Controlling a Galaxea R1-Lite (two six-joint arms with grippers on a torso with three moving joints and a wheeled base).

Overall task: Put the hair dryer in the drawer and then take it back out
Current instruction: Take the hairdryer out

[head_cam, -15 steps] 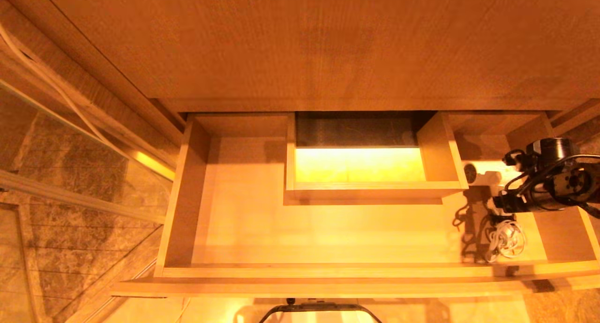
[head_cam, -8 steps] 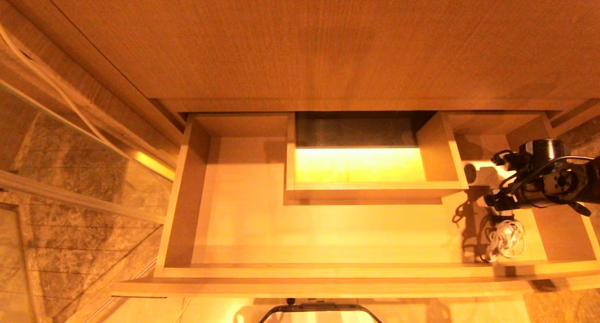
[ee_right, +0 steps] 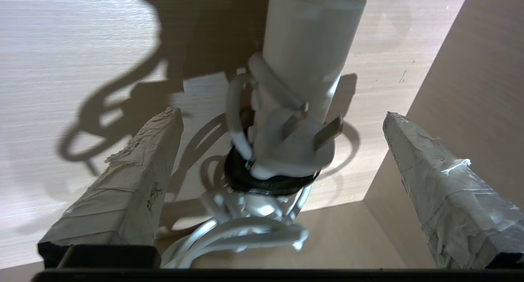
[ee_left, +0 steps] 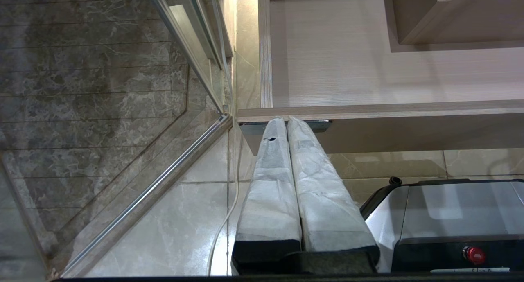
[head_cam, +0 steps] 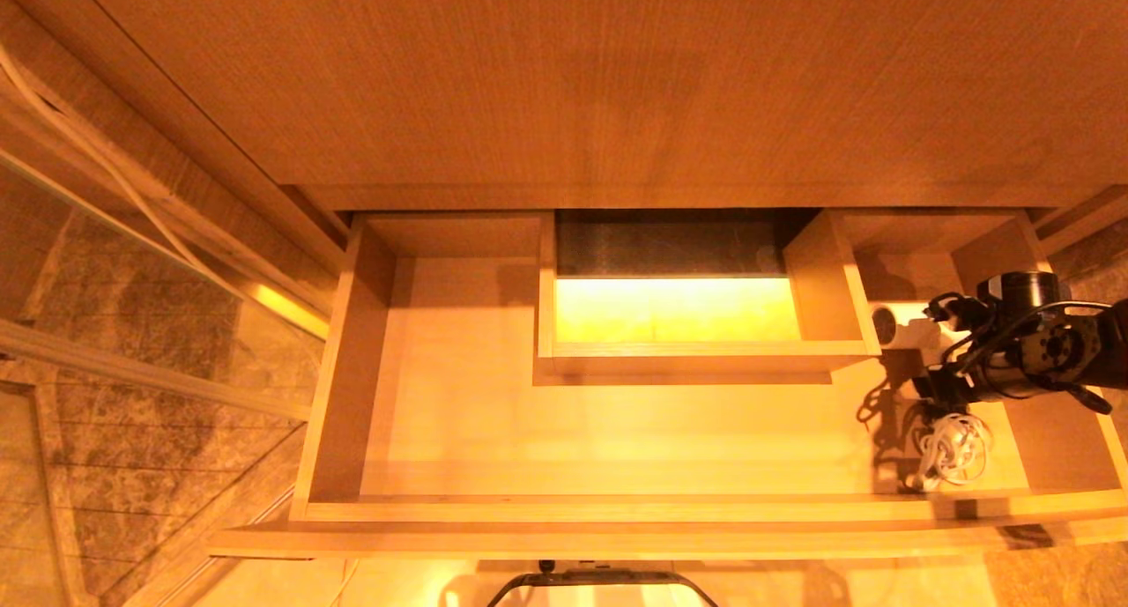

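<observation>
My right gripper grabs the hair dryer by the cord end of its handle [ee_right: 290,134] next, to take it back out of the drawer.
The drawer [head_cam: 339,369] stands pulled out. In its right end lies the white hair dryer [head_cam: 903,329], dark mesh end facing left, with its bundled cord [head_cam: 956,448] nearer the front. My right gripper [head_cam: 938,387] hangs over the handle and cord. In the right wrist view the gripper [ee_right: 280,113] is open wide, its fingers [ee_right: 131,183] on either side of the hair dryer's handle [ee_right: 307,40], plug [ee_right: 294,147] and cord [ee_right: 245,233], not touching them. My left gripper [ee_left: 282,119] is shut and parked below the drawer's front [ee_left: 409,110].
A boxed cut-out [head_cam: 674,325] fills the drawer's back middle, just left of the hair dryer. The drawer's right wall [ee_right: 470,69] runs close beside one finger. The wooden front of the cabinet's upper drawer [head_cam: 617,78] lies behind, a glass partition [head_cam: 132,369] to the left, my base [head_cam: 599,581] below.
My right wrist has tilted and sunk a little over the hair dryer. The hair dryer and cord have stayed put, and the jaws are still open.
</observation>
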